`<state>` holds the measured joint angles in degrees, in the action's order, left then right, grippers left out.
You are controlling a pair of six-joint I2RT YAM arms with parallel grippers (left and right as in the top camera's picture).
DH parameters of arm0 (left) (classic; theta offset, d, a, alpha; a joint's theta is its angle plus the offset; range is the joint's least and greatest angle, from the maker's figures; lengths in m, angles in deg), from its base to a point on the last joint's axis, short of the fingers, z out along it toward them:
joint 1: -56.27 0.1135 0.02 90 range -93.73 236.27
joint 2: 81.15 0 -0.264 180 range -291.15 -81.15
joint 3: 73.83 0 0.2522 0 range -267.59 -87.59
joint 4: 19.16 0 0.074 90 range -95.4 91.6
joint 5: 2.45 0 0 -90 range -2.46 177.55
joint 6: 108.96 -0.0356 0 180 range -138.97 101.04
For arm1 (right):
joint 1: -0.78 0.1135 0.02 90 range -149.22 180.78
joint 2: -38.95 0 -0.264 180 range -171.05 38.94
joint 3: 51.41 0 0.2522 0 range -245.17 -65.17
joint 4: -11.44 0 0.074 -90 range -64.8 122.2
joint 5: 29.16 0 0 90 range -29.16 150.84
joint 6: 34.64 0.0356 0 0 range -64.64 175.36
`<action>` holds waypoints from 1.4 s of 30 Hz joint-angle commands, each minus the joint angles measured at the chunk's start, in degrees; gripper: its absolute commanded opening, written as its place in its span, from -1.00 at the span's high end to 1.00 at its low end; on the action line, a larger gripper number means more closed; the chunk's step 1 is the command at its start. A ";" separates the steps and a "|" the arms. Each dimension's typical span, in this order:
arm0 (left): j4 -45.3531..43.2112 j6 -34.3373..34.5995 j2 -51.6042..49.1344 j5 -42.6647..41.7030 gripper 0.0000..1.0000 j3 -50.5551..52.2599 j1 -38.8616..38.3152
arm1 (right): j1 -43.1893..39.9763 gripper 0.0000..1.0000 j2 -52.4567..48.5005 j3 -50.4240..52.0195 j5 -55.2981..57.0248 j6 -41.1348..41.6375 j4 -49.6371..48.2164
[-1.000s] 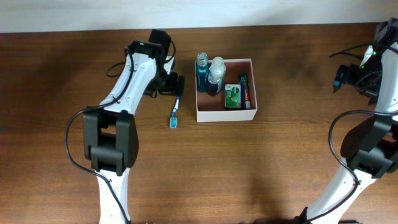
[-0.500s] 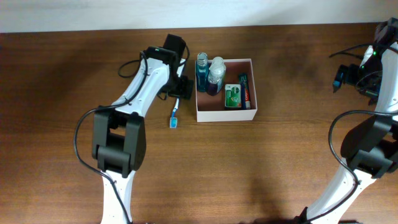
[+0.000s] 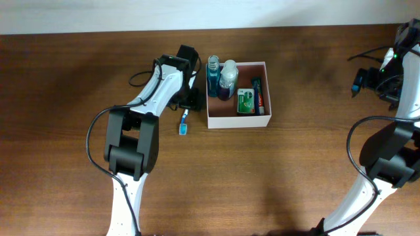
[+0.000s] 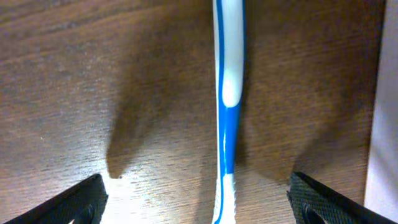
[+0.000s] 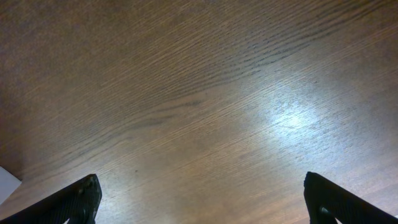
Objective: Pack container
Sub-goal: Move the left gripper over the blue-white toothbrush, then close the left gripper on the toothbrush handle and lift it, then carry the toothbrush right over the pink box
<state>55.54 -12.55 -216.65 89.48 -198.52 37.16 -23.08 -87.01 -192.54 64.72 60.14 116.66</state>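
Both fingers are down at their shadows on the tabletop, beside the toothbrush's slim blue neck. So my left gripper should close on the toothbrush now.
The container (image 3: 237,121) is a square box with white walls and a pinkish-brown inside, at the table's upper middle. It holds a blue bottle (image 3: 213,80), a clear bottle (image 3: 229,77), a green packet (image 3: 246,101) and a dark tube (image 3: 258,95). A blue and white toothbrush (image 3: 185,122) lies on the table just left of the box; it also shows in the left wrist view (image 4: 227,99). My left gripper (image 3: 191,99) is open, its fingers (image 4: 198,202) on either side of the toothbrush handle, not touching it. My right gripper (image 5: 202,199) is open and empty over bare wood.
The right arm (image 3: 394,72) stands at the far right edge, away from the box. The box's white wall (image 4: 384,112) runs along the right edge of the left wrist view. A white corner (image 5: 7,183) shows at the left of the right wrist view.
My left gripper has moved right and slightly down, from left of the toothbrush's top end to over its handle beside the box. The right arm has not moved.
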 commanded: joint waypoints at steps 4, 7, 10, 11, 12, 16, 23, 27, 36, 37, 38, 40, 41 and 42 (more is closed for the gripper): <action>-0.94 -0.48 -2.25 -1.57 -0.87 0.33 0.26 | 0.20 -0.97 2.05 0.33 0.70 0.59 0.00; -0.83 -0.46 -3.67 -1.73 -0.85 0.33 0.26 | 0.20 -0.97 2.05 0.33 0.72 0.59 0.00; -0.70 -0.46 -4.31 -1.75 -0.79 0.33 0.26 | 0.20 -0.97 2.05 0.33 0.72 0.59 0.00; -0.72 -0.46 -4.31 -1.75 -0.78 0.33 0.26 | 0.20 -0.97 2.05 0.33 0.72 0.59 0.00; -0.74 -0.46 -4.31 -1.75 -0.68 0.31 0.26 | 0.22 -0.97 2.05 0.33 0.72 0.59 0.00; -0.74 -0.04 -4.31 -1.73 -0.39 0.28 0.44 | 0.20 -0.97 2.05 0.33 0.72 0.59 0.00; -0.50 1.05 -4.31 -1.73 0.68 -0.20 1.90 | 0.20 -0.98 2.05 0.33 0.72 0.59 0.00; 1.16 1.03 -4.31 -1.73 0.98 -2.23 2.71 | 0.20 -0.97 2.05 0.33 0.70 0.59 0.00; 13.49 1.25 -4.28 -1.73 0.98 -22.84 5.14 | 0.20 -0.97 2.03 0.33 0.72 0.59 0.00; 15.10 1.79 -4.28 -1.73 0.98 -26.36 5.51 | 0.20 -0.97 2.05 0.33 0.72 0.59 0.00; 16.96 2.49 -4.28 -1.75 0.99 -30.73 5.90 | 0.20 -0.97 2.05 0.33 0.72 0.59 0.00; 20.31 3.21 -4.26 -1.75 0.99 -39.91 6.29 | 0.20 -0.97 2.05 0.33 0.70 0.59 0.00; 21.51 3.19 -4.17 -1.73 0.99 -43.91 6.29 | 0.20 -0.97 2.05 0.33 0.72 0.59 0.00; 22.51 3.21 -4.09 -1.75 0.98 -47.82 6.25 | 0.20 -0.98 2.05 0.33 0.70 0.59 0.00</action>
<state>76.42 -10.60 -222.12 87.21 -236.86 43.19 -23.08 -87.01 -192.54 64.70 60.12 116.66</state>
